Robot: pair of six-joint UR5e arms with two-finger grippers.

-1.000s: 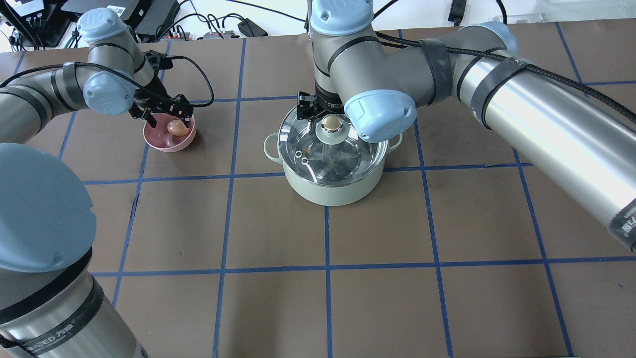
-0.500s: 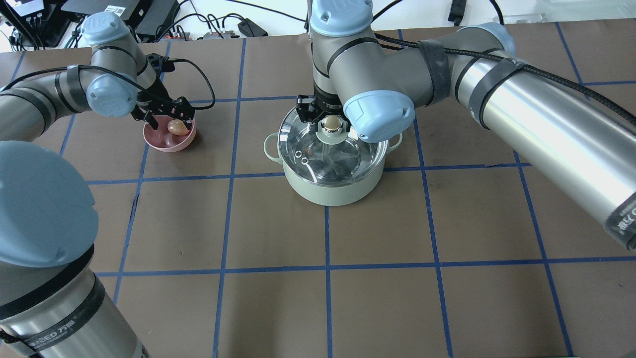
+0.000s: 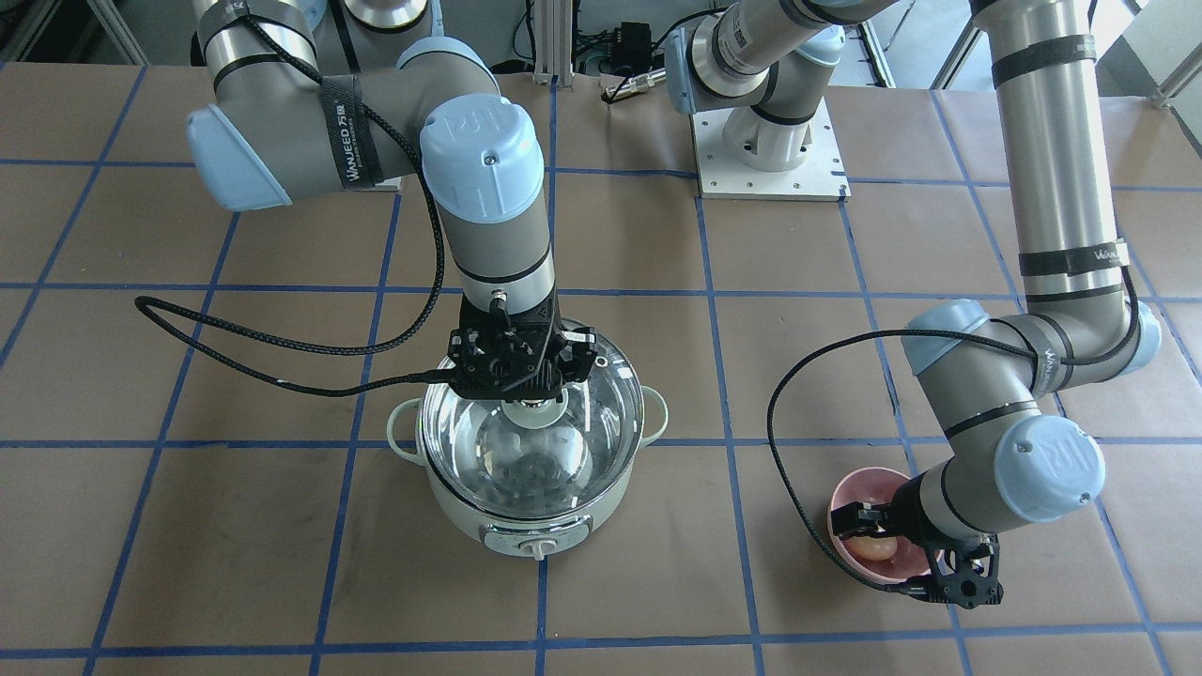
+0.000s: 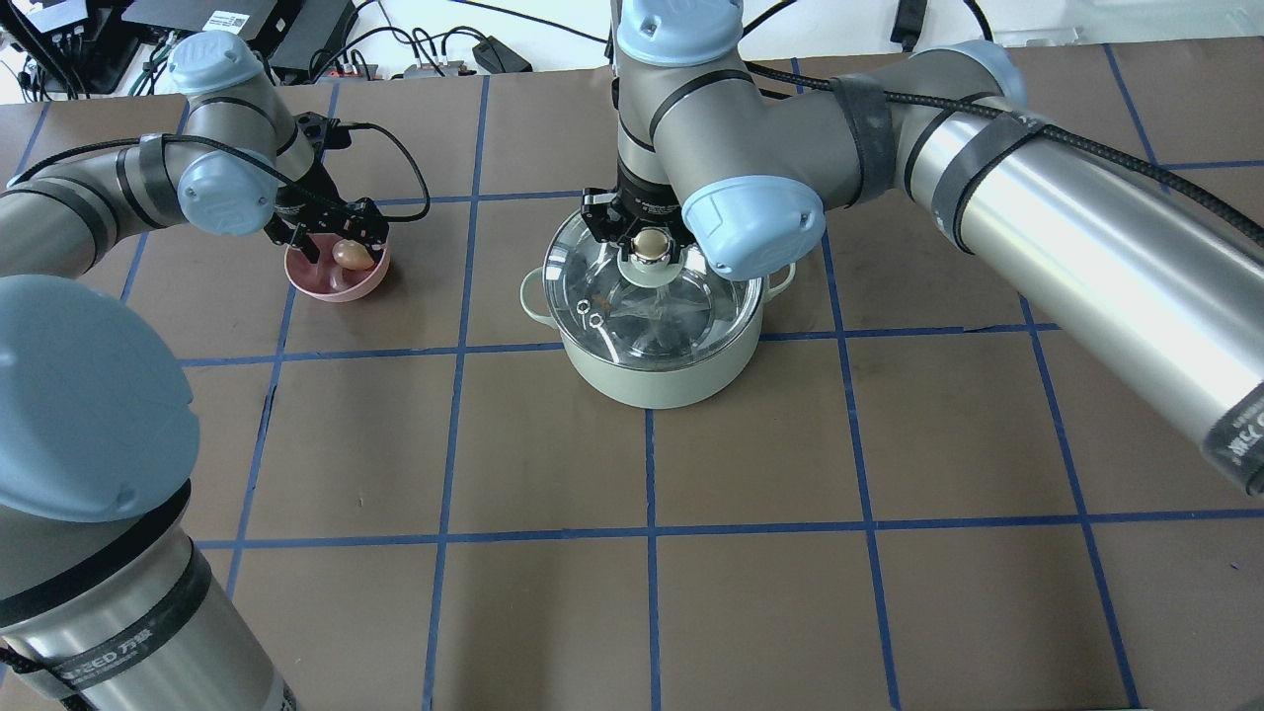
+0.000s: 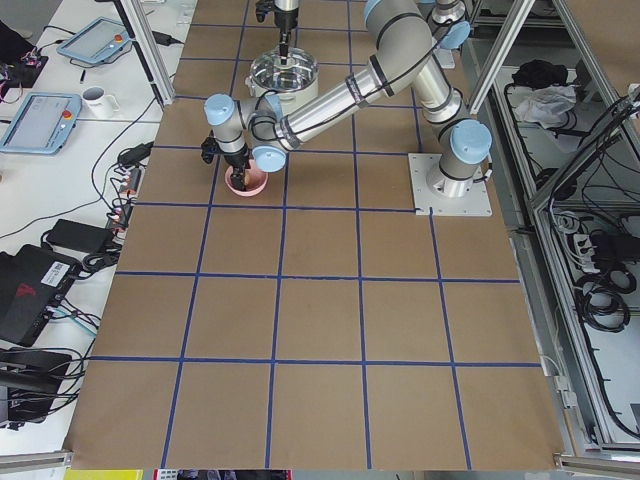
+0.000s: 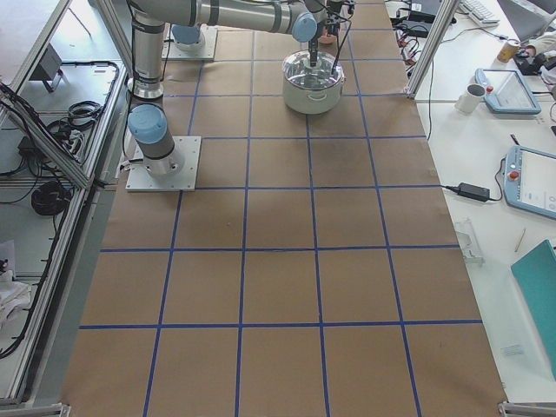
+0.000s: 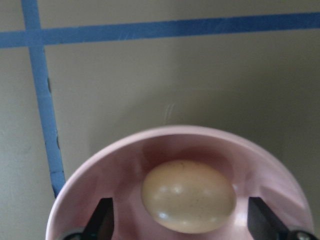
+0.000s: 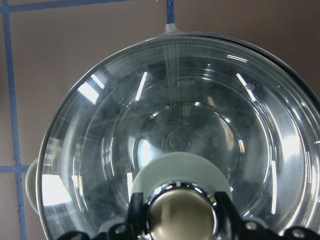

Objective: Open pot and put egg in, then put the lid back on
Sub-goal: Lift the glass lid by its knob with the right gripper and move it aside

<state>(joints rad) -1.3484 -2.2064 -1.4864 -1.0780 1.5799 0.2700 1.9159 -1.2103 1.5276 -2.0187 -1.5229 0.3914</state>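
Observation:
My left gripper should grab the egg's two ends next, as the bowl's pink side [image 7: 189, 142] rises close along the egg's long side.
The mint-green pot [image 4: 652, 380] stands mid-table, its knob facing the front view [image 3: 535, 547]. The clear glass lid [image 4: 681, 306] covers it, sitting slightly up and off-centre. My right gripper [image 4: 642, 237] points straight down and is shut on the lid's beige knob [image 8: 180, 217]. The tan egg [image 7: 187, 202] lies in a pink bowl [image 4: 336, 286] to the pot's left in the overhead view. My left gripper [image 4: 338, 242] is open, lowered into the bowl, with one finger [image 7: 102, 220] on each side of the egg and a gap on both sides.
The brown table is marked with a blue tape grid. My right arm's black cable [image 3: 235, 338] loops over the table beside the pot. Cables and boxes [image 4: 296, 39] lie along the far edge. The arm base plate [image 3: 770, 160] sits at the robot's side.
The lid and its knob have shifted slightly left over the pot with my right gripper. My left gripper has sunk a little deeper around the egg.

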